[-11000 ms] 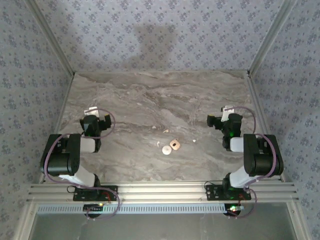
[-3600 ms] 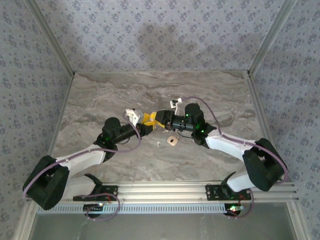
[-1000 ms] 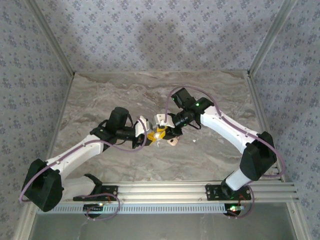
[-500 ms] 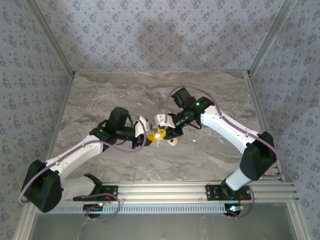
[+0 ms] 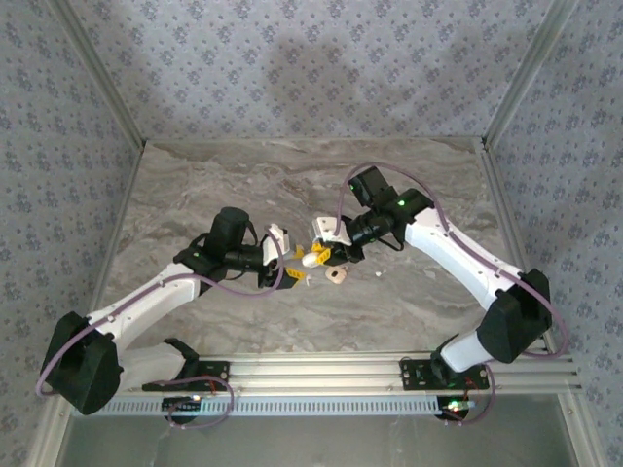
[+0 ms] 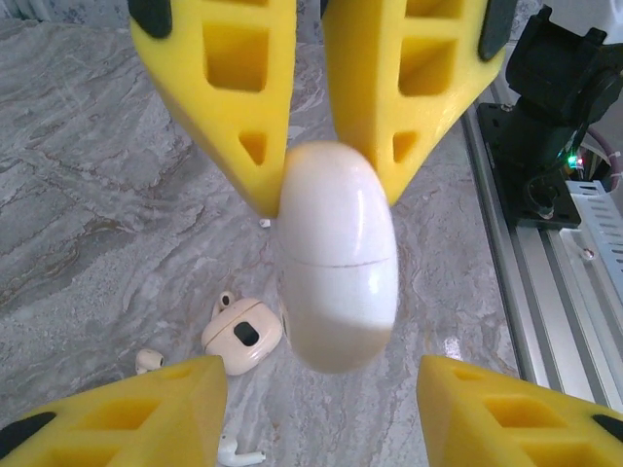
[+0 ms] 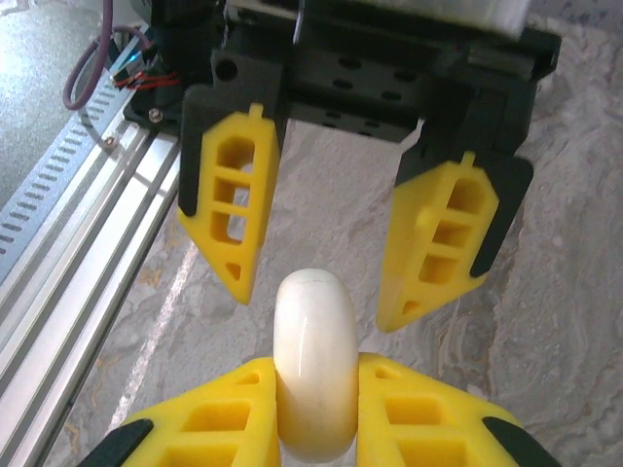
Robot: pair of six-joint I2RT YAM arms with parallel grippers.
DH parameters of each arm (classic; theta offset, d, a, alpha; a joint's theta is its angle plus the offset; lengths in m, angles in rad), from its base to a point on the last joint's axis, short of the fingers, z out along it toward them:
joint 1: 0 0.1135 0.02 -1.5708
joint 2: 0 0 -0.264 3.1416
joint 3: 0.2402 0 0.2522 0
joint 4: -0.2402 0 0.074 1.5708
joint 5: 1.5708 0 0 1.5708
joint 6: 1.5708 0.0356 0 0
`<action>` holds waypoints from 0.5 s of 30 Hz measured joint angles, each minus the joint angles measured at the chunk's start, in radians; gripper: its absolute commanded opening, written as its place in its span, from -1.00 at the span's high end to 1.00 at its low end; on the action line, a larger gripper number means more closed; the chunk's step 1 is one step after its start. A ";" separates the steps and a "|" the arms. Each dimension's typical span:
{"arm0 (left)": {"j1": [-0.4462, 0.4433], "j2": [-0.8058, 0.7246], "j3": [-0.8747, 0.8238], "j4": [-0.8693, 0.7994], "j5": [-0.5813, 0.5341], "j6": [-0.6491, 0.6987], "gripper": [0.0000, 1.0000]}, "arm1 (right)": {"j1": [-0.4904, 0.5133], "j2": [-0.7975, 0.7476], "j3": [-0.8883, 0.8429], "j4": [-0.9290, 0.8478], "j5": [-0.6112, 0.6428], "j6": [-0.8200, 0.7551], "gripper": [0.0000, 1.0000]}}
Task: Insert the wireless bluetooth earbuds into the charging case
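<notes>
My left gripper grabs the white charging case by its loose end past the case's seam next. That leaves the case's lid free for inserting earbuds.
My right gripper is shut on a white rounded charging case, held closed above the table. Facing it, my left gripper stands open, its yellow fingers either side of the case's end without touching. The same case hangs between the right gripper's fingers in the left wrist view. Below on the marble lie a white stemmed earbud and a smaller earbud. From above, the two grippers meet at mid-table, and one white earbud speck lies to their right.
A tan rounded-square case rests on the table under the grippers, with a small loop on its far side; it also shows from above. The aluminium rail and an arm base run along the near edge.
Half a second ago both grippers met on the white case. Now the left gripper has opened, while the right gripper has moved slightly right with the case.
</notes>
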 measured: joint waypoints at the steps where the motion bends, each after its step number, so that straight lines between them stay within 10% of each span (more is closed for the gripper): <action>1: 0.000 0.000 0.000 0.002 0.000 -0.001 -0.05 | 0.000 -0.002 0.000 0.006 -0.005 0.003 0.57; 15: 0.000 0.000 0.000 0.052 0.027 -0.042 0.23 | 0.002 -0.001 -0.005 0.055 -0.005 0.030 0.57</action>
